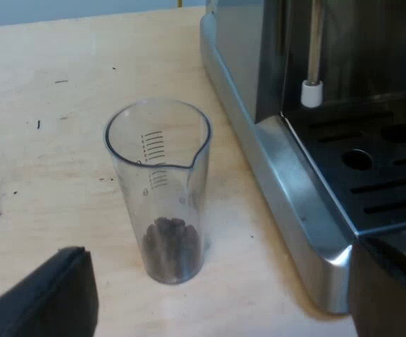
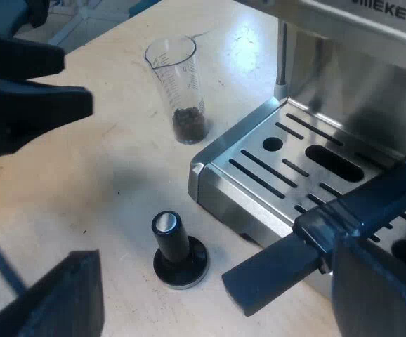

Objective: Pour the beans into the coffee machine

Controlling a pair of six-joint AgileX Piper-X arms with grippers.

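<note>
The left gripper grips the measuring glass by its clear side (image 1: pixel 164 199) next, which leaves the measuring glass's spouted rim (image 1: pixel 192 166) free to pour the beans.
A clear measuring glass (image 1: pixel 159 189) stands upright on the wooden table, with a small heap of coffee beans (image 1: pixel 171 242) at its bottom. My left gripper (image 1: pixel 220 270) is open and a little short of the glass, one finger to each side, touching nothing. In the right wrist view the glass (image 2: pixel 178 88) stands by the corner of the espresso machine (image 2: pixel 371 84), with the left gripper (image 2: pixel 62 81) beside it. My right gripper (image 2: pixel 213 284) is open above the machine's front corner and holds nothing.
A tamper (image 2: pixel 178 253) with a black knob stands on the table by the drip tray (image 2: pixel 259 144). A dark handle (image 2: pixel 308 242) juts out over the tray. The steam wand (image 1: pixel 314 63) hangs over the tray (image 1: pixel 393 161) near the glass.
</note>
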